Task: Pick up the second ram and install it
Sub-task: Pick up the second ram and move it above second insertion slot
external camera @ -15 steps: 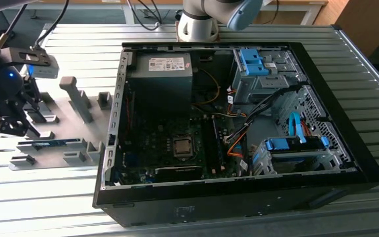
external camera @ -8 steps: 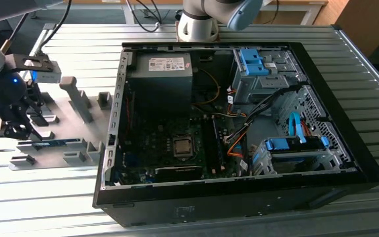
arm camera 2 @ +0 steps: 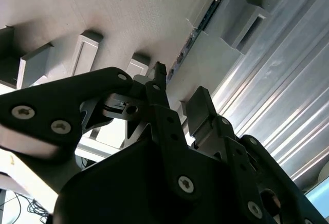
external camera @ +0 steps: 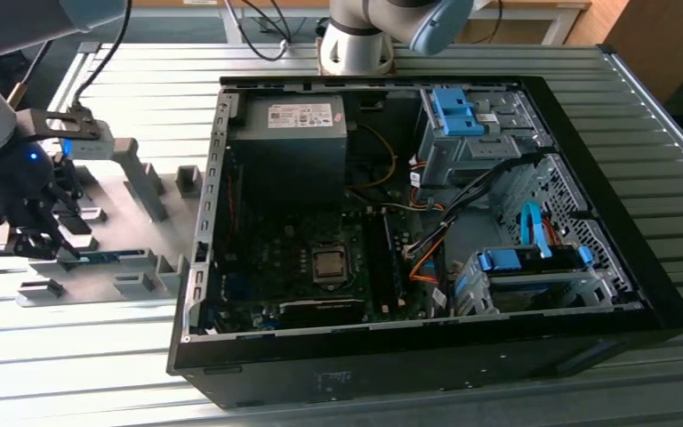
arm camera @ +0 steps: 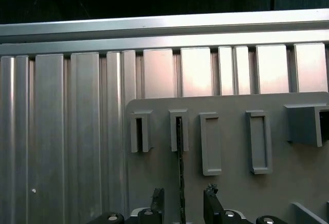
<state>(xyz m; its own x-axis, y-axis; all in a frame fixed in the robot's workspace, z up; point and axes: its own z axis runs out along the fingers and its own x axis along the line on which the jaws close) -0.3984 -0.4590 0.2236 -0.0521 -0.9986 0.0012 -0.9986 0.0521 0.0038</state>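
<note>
The holder's sides hug the end of the ram. My gripper needs to pinch the ram next by its flat sides clear of the slot (arm camera: 182, 203).
The second ram (arm camera: 180, 168) stands on its edge in a slotted holder on the grey fixture plate (arm camera: 293, 183), seen as a thin dark strip. In the second wrist view the ram (arm camera 2: 198, 29) runs away from the fingers along its slot. My gripper (arm camera: 184, 199) is open and straddles the near end of the stick, one black fingertip (arm camera: 158, 198) on each side, with a gap between each and the board. In the exterior view the gripper (external camera: 39, 242) hangs low over the plate at the exterior view's left, right by the blue-green ram (external camera: 102, 257).
The open black computer case (external camera: 437, 342) lies in the middle of the slatted metal table, showing its motherboard (external camera: 277, 258), long black slot rails (external camera: 377, 258) and orange and blue cables. A tall grey post (external camera: 140, 173) and several small grey holders stand on the plate beside my arm.
</note>
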